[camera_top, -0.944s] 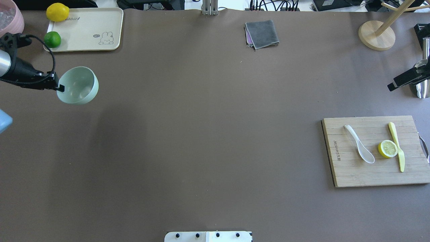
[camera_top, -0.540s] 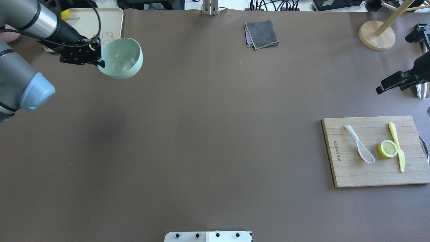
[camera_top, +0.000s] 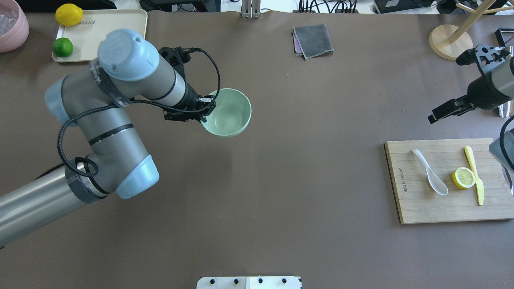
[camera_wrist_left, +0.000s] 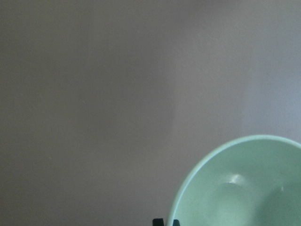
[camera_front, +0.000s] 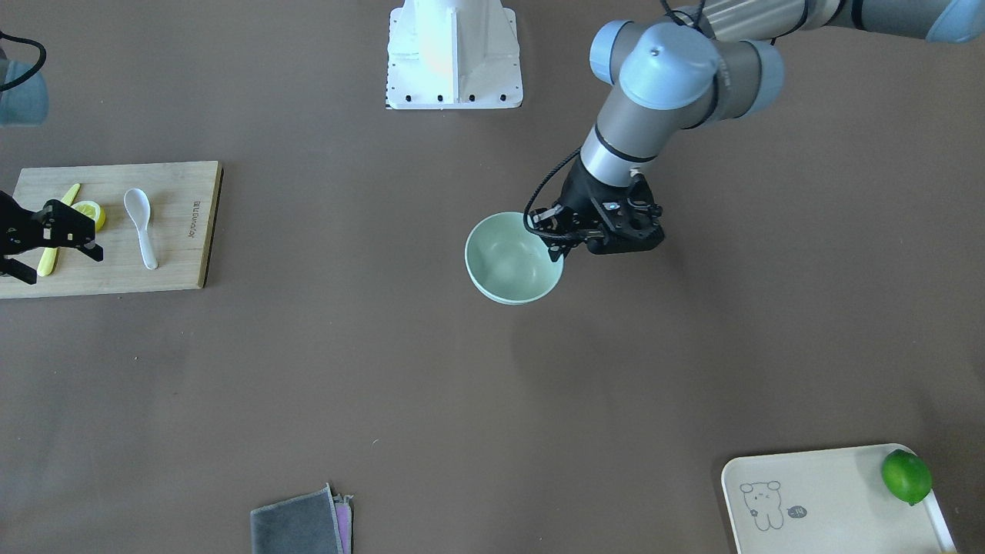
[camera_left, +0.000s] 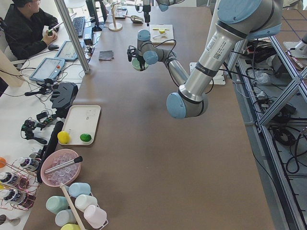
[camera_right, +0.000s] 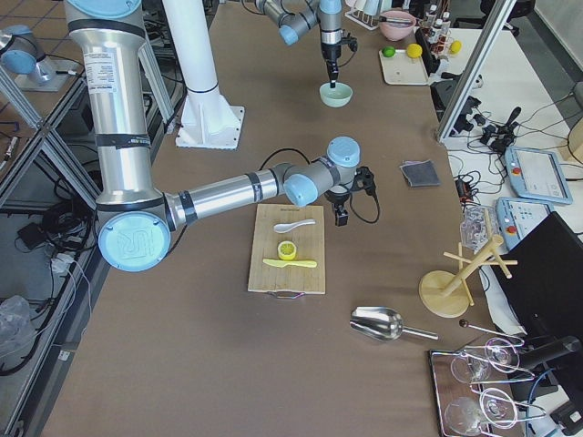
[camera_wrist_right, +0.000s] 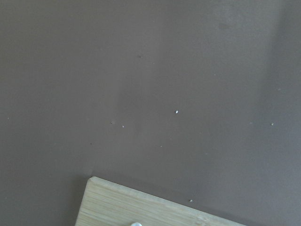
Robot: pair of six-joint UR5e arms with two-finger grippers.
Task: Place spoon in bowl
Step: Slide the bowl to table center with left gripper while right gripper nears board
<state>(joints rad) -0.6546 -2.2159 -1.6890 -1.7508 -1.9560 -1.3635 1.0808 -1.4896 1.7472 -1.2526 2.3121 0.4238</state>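
Observation:
Next, my right gripper grabs the white spoon by its handle (camera_front: 147, 248) to place it in the bowl (camera_front: 503, 263).
The mint-green bowl (camera_top: 229, 114) hangs above the table near its middle, gripped at the rim by my left gripper (camera_top: 204, 116), which is shut on it. The bowl also shows in the front view (camera_front: 508, 261) and in the left wrist view (camera_wrist_left: 244, 188). The white spoon (camera_top: 430, 173) lies on the wooden cutting board (camera_top: 417, 206) at the right, also in the front view (camera_front: 141, 223). My right gripper (camera_top: 433, 117) hovers open beyond the board's far edge, apart from the spoon. In the right wrist view the board's corner (camera_wrist_right: 141, 207) and the tip of the spoon's handle show.
A lemon half (camera_top: 464, 178) and a yellow knife (camera_top: 476, 176) lie on the board beside the spoon. A grey cloth (camera_top: 313, 40) lies at the back middle. A cream tray (camera_top: 108, 28) with a lemon and a lime is at the back left. A wooden stand (camera_top: 449, 42) is at the back right.
My left arm has carried the bowl from the far left toward the table's middle. My right gripper has moved left, closer to the cutting board. The spoon has not moved.

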